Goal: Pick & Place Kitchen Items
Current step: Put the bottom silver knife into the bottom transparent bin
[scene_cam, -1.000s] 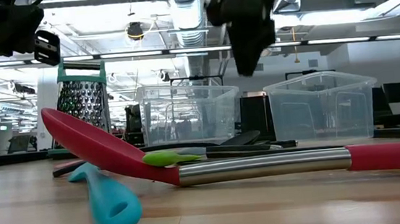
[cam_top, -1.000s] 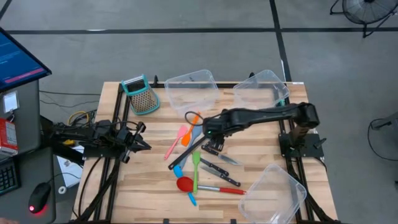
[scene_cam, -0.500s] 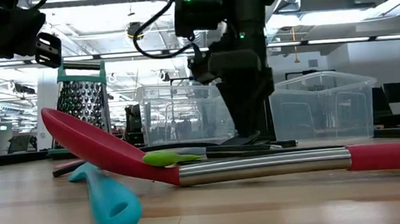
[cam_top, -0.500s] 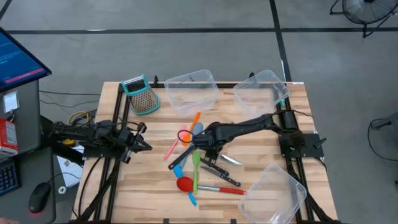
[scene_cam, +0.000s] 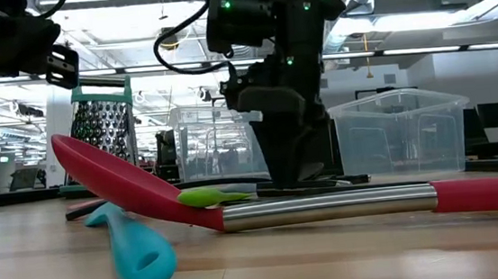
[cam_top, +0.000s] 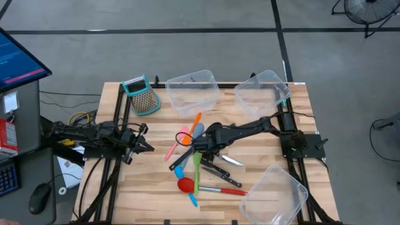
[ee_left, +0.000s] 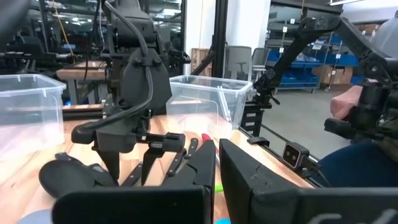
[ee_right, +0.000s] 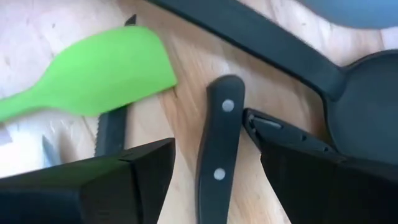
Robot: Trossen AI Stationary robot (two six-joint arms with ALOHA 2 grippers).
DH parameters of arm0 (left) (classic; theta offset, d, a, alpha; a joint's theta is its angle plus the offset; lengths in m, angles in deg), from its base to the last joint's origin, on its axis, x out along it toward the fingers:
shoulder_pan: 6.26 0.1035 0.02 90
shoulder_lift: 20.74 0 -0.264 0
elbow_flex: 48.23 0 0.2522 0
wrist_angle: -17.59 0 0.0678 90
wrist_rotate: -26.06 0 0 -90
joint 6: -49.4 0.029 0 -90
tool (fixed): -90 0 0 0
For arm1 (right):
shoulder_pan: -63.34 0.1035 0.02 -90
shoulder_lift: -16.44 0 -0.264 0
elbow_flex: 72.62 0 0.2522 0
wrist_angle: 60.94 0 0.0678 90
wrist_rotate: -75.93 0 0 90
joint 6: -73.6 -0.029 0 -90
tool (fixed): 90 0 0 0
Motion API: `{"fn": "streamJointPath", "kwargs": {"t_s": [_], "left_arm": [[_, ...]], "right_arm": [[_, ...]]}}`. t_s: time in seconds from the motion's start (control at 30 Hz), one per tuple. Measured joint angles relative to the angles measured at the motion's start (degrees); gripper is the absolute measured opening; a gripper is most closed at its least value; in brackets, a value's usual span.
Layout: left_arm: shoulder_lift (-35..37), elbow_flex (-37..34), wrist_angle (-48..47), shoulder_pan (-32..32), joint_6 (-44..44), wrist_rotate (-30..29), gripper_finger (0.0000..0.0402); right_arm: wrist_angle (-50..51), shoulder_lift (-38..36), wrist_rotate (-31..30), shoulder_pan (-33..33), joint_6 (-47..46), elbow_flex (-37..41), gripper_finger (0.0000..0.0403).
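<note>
The right gripper grips the knife by its riveted black handle next, since the knife's blade lies bare on the wood.
The kitchen items lie in a loose pile at mid-table: orange spatula, pink spatula, green spatula, red-headed spoon, blue spatula, black ladle and black-handled knives. My right gripper points down into the pile, open. Its fingers stand on either side of one knife's riveted black handle, low over the wood. My left gripper waits shut at the table's left edge, holding nothing.
Two clear bins stand along the far edge, and a third lies at the near right corner. A teal-framed grater stands at the far left. Bare wood lies between the pile and the left arm.
My right gripper has come down from well above the table into the utensil pile, shifting a little toward the table's left. It has stayed open. The utensils lie where they were.
</note>
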Motion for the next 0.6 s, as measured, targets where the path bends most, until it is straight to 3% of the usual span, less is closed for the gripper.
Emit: {"fn": "streamJointPath", "kwargs": {"t_s": [0.37, 0.6], "left_arm": [[-0.09, -0.01, 0.31, 0.0, 0.0, 0.0, 0.0008], [-0.07, -0.02, 0.37, -0.01, 0.0, 0.02, 0.0008]], "right_arm": [[-4.5, -0.44, 2.16, -1.69, 0.07, 3.77, 0.0197], [-5.94, -0.26, 1.11, -1.6, -0.17, 3.85, 0.0118]]}}
